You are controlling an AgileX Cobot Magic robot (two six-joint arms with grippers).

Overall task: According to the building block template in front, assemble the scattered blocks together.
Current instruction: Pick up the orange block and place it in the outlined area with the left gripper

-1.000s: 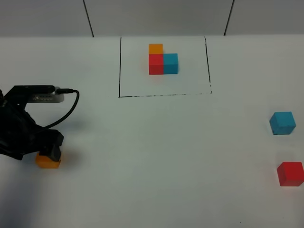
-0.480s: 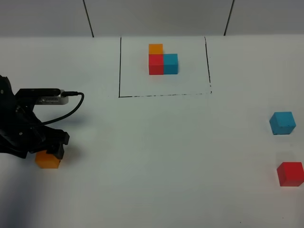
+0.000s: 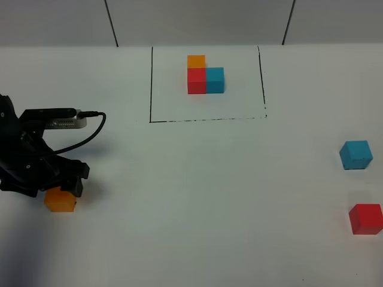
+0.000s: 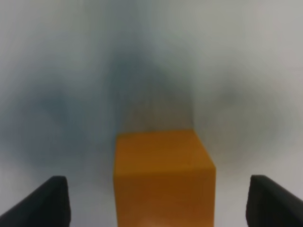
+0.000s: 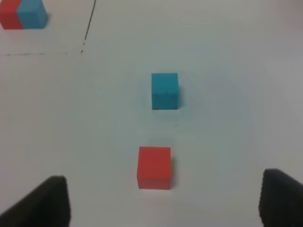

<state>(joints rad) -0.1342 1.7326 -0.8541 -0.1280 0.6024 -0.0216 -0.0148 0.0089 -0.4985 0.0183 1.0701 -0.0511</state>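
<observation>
My left gripper grabs the orange cube (image 3: 60, 200) by its opposite sides next, to assemble the scattered blocks like the template (image 3: 203, 75).
The building block template (image 3: 203, 75) is a tight L of orange, red and teal cubes inside black drawn lines at the far middle. The scattered orange cube (image 3: 60, 200) lies at the near left, with my left gripper (image 3: 61, 186) just above it. In the left wrist view the orange cube (image 4: 163, 175) sits between the widely parted fingertips (image 4: 47, 201), untouched. The scattered teal cube (image 3: 356, 155) and red cube (image 3: 365, 218) lie at the right edge. In the right wrist view my right gripper (image 5: 163, 201) is open and empty, short of the red cube (image 5: 154, 167) and the teal cube (image 5: 164, 90).
The black drawn frame (image 3: 206, 119) is open towards the far side. A black cable (image 3: 90, 134) loops from the left arm's wrist camera. The white table (image 3: 209, 191) runs to a grey wall behind. The right arm is out of the exterior view.
My left gripper has lowered slightly and shifted a little right, so more of the orange cube shows. The orange cube has stayed in place. Nothing else has moved.
</observation>
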